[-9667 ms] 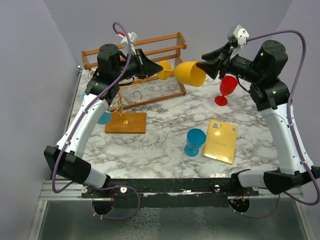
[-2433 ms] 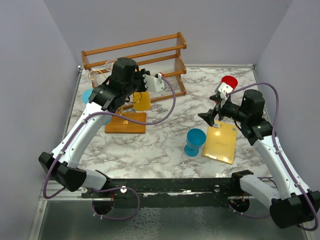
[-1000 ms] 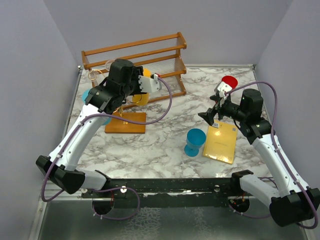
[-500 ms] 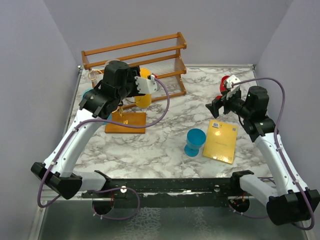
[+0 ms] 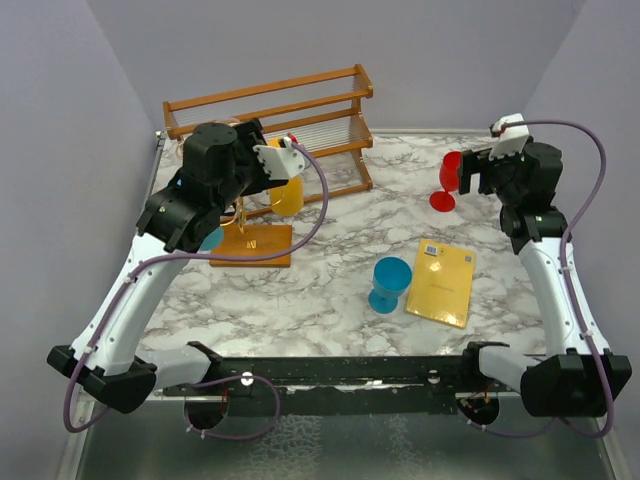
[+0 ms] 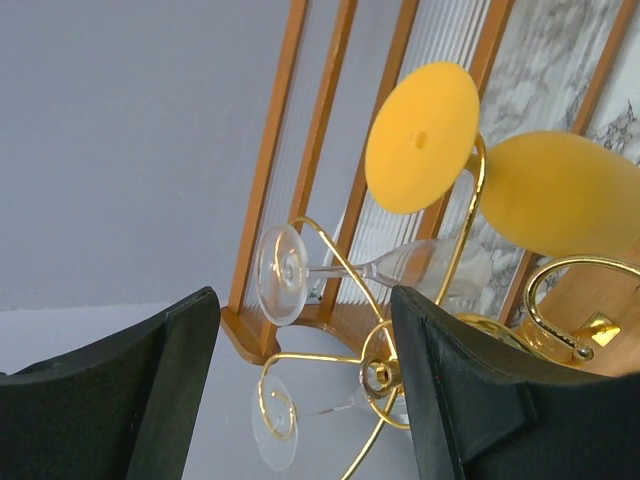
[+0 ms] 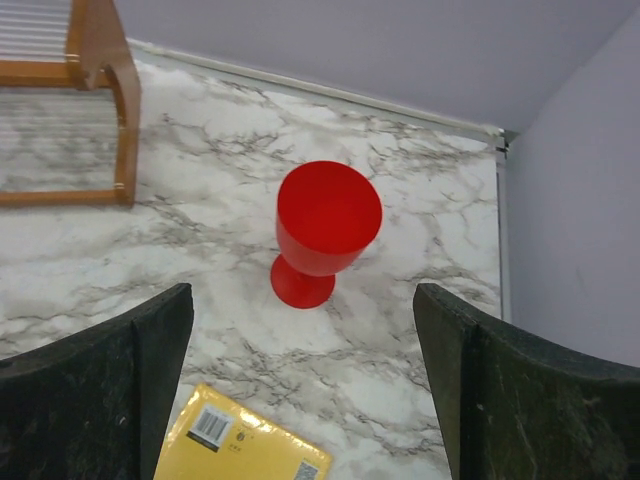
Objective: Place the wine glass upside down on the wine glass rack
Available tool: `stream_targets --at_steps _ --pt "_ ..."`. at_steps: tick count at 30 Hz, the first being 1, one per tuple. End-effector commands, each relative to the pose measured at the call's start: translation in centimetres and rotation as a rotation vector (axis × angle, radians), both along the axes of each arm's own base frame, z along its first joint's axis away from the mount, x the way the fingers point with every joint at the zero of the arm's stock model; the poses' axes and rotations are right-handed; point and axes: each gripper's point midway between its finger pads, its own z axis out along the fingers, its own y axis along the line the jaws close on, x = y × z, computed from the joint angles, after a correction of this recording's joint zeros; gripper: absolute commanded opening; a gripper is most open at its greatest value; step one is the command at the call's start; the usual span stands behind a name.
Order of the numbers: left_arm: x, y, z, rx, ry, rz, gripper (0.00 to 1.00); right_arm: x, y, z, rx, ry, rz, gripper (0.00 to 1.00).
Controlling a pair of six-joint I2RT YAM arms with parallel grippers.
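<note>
The red glass should be picked up next by the rim of its bowl (image 5: 453, 153) (image 7: 378, 215) with my right gripper. The glass's foot then stays free for my left gripper.
The yellow wine glass (image 6: 560, 190) hangs upside down on the wine glass rack (image 6: 380, 375), its foot (image 6: 420, 135) caught in a gold wire loop. From above, the yellow wine glass (image 5: 285, 192) hangs behind the right back corner of the rack's wooden base (image 5: 250, 245). My left gripper (image 6: 300, 400) is open just behind the rack's stem and touches nothing. Two clear glasses (image 6: 285, 272) also hang from the rack. My right gripper (image 7: 300, 390) is open above the marble, with an upright red glass (image 7: 325, 230) ahead of it.
A two-tier wooden shelf (image 5: 270, 105) stands at the back behind the rack. A blue glass (image 5: 390, 283) stands upright mid-table beside a yellow book (image 5: 440, 282). Another blue glass (image 5: 208, 238) shows at the rack's left side. The red glass (image 5: 447, 182) is at the back right.
My left gripper has opened and drawn back from the yellow glass, which stays hanging on the rack. My right arm has swung toward the back right, up to the red glass.
</note>
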Motion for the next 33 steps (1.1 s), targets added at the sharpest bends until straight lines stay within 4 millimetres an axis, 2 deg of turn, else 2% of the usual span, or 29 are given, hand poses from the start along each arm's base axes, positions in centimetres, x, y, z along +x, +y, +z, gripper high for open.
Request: stream_targets --at_steps 1,4,7,15,24,33 --pt "-1.3 0.2 4.7 -0.187 -0.100 0.023 0.74 1.8 -3.5 1.3 -0.081 -0.003 -0.168 0.88" --pt "-1.7 0.4 5.4 -0.243 -0.109 0.033 0.78 3.2 -4.3 1.1 -0.121 0.020 -0.190 0.81" --pt "-2.3 0.3 5.8 -0.285 -0.106 0.024 0.79 4.8 -4.5 0.1 -0.143 0.071 -0.183 0.74" --pt "-3.0 -0.5 5.6 -0.321 -0.076 -0.019 0.80 8.5 -4.3 -4.4 -0.140 0.234 -0.122 0.62" --pt "-3.1 -0.8 5.0 -0.314 -0.053 -0.033 0.80 10.7 -5.2 -9.2 -0.117 0.352 -0.111 0.53" --pt "-2.6 -1.3 4.6 -0.304 -0.040 -0.040 0.80 12.2 -4.5 -12.0 -0.058 0.421 -0.057 0.42"
